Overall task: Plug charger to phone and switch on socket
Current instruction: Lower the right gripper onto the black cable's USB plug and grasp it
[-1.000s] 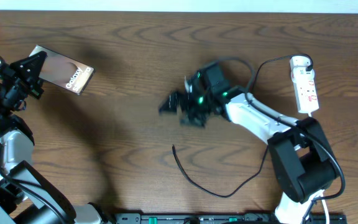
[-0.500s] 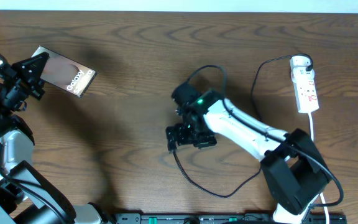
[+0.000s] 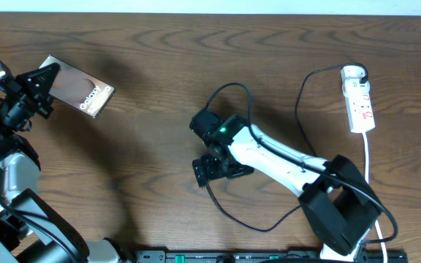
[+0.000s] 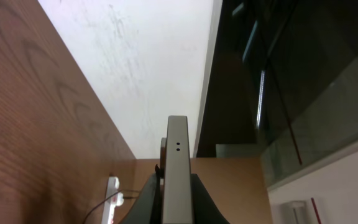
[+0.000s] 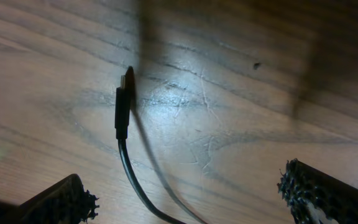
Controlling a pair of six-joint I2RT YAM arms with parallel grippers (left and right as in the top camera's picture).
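My right gripper's fingers hang above the tabletop, with the black connector body (image 5: 122,113) beyond the fingers, so the gripper comes down, before it closes on the connector.
The phone (image 3: 81,88), dark brownish with white "Galaxy" lettering, is held off the table at the far left by my left gripper (image 3: 41,86), shut on its left end. In the left wrist view I see its thin edge (image 4: 177,162) between the jaws. The charger's black cable (image 3: 251,223) runs from its white plug (image 3: 352,72) in the socket (image 3: 359,104) at the right, looping down to a free connector tip (image 5: 122,106). My right gripper (image 3: 212,169) is open over that tip, fingers on either side, not touching it.
The socket's white cord (image 3: 370,172) runs down the right side. A second loop of black cable (image 3: 229,91) arcs above the right arm. A black rail (image 3: 218,256) lies along the front edge. A white wall edge shows at the back.
My right arm swung from the table's middle down and left, and its open gripper now sits over the cable's connector tip. The left gripper and phone barely moved.
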